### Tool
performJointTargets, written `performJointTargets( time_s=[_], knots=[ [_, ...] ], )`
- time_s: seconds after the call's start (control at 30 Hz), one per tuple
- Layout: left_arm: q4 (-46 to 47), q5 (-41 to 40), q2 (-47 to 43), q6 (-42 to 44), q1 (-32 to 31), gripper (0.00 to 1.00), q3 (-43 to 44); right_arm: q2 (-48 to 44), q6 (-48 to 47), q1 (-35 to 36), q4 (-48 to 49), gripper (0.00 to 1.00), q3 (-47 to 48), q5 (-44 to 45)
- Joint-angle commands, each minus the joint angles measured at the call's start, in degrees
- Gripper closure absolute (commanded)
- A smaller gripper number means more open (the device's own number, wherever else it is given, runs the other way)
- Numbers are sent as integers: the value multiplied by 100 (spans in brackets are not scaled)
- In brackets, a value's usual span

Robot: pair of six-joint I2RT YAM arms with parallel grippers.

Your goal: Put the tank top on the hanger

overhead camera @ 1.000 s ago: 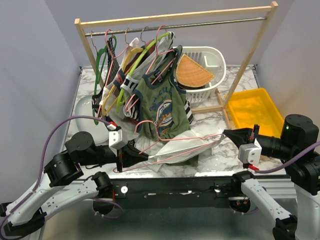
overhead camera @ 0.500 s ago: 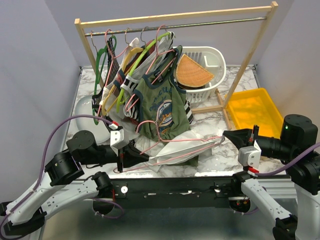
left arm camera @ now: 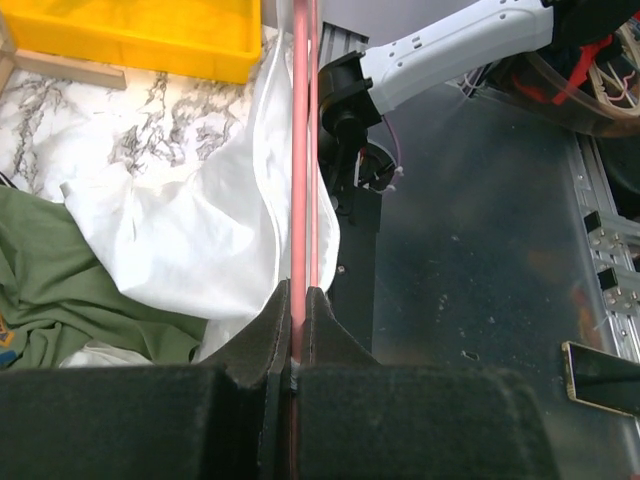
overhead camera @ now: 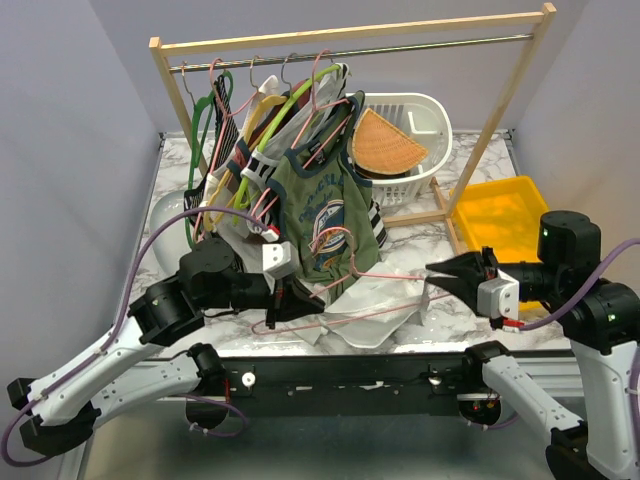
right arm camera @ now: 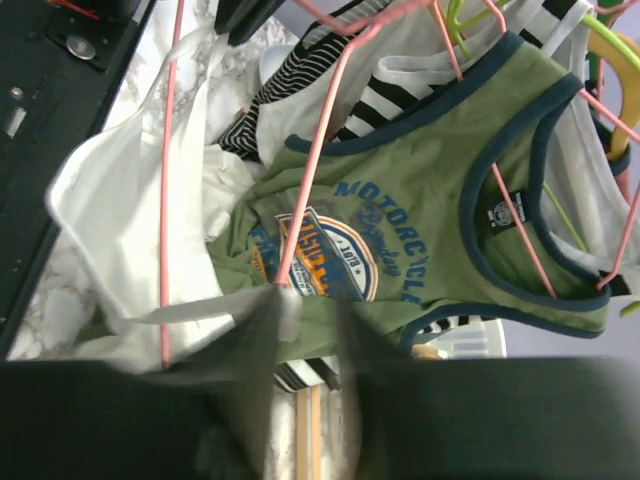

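I need to grab the end of the pink hanger beside the white strap with my right gripper next, so its hook stays free to hang on the rack.
The pink hanger (overhead camera: 340,322) lies tilted near the table's front edge, inside the white tank top (overhead camera: 378,300). My left gripper (overhead camera: 285,300) is shut on the hanger's left end. In the left wrist view the pink wire (left arm camera: 298,150) runs straight out from my shut left gripper (left arm camera: 297,295), with the white top (left arm camera: 190,220) draped to its left. My right gripper (overhead camera: 437,272) is at the hanger's right end with its jaws apart. In the blurred right wrist view my right gripper (right arm camera: 308,300) is beside the hanger (right arm camera: 165,200) tip, and a strap of the white top (right arm camera: 115,210) reaches its left finger.
A wooden rack (overhead camera: 350,35) behind holds several hangers and clothes, with an olive-green printed tank top (overhead camera: 325,215) in front and a lime-green hanger (overhead camera: 290,105). A white basket (overhead camera: 410,120) stands at the back. A yellow tray (overhead camera: 505,220) is at the right.
My left arm has moved right and away from the front edge, carrying the hanger and white top. My right gripper has moved left and its jaws now stand apart.
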Motion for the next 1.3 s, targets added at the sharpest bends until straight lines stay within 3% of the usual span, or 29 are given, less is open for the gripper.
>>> performJointTargets(
  time_s=[0.0, 0.03, 0.07, 0.1, 0.23, 0.57, 0.9, 1.1, 1.2, 1.23, 1.27],
  knots=[
    [379, 202, 318, 145, 27, 100, 317, -217, 1695, -29, 1266, 45, -175, 330],
    [335, 185, 353, 189, 27, 100, 395, -287, 2701, -29, 1565, 35, -166, 649],
    [221, 133, 405, 277, 27, 100, 431, -410, 3033, -29, 1916, 34, -97, 965],
    [142, 115, 449, 338, 27, 100, 466, -446, 3219, -29, 1963, 32, -44, 1438],
    [-166, 79, 590, 585, 27, 100, 607, -578, 3737, -38, 1692, 16, -17, 1689],
    [-825, -43, 845, 1174, 36, 100, 1011, -420, 3107, -38, 58, 16, -509, 1575],
    [-975, -9, 1021, 1446, 36, 100, 1310, -297, 2737, -20, -471, 24, -992, 1101],
    [-975, 9, 1179, 1552, 36, 100, 1416, -262, 2693, -29, -550, 35, -1133, 942],
    [-993, -17, 1241, 1587, 36, 100, 1495, -253, 2719, -29, -603, 75, -1089, 951],
    [-1002, -43, 1258, 1604, 36, 100, 1521, -262, 2728, -29, -629, 99, -1063, 968],
    [-993, -61, 1276, 1605, 36, 100, 1530, -271, 2781, -29, -621, 99, -1002, 986]
  ],
)
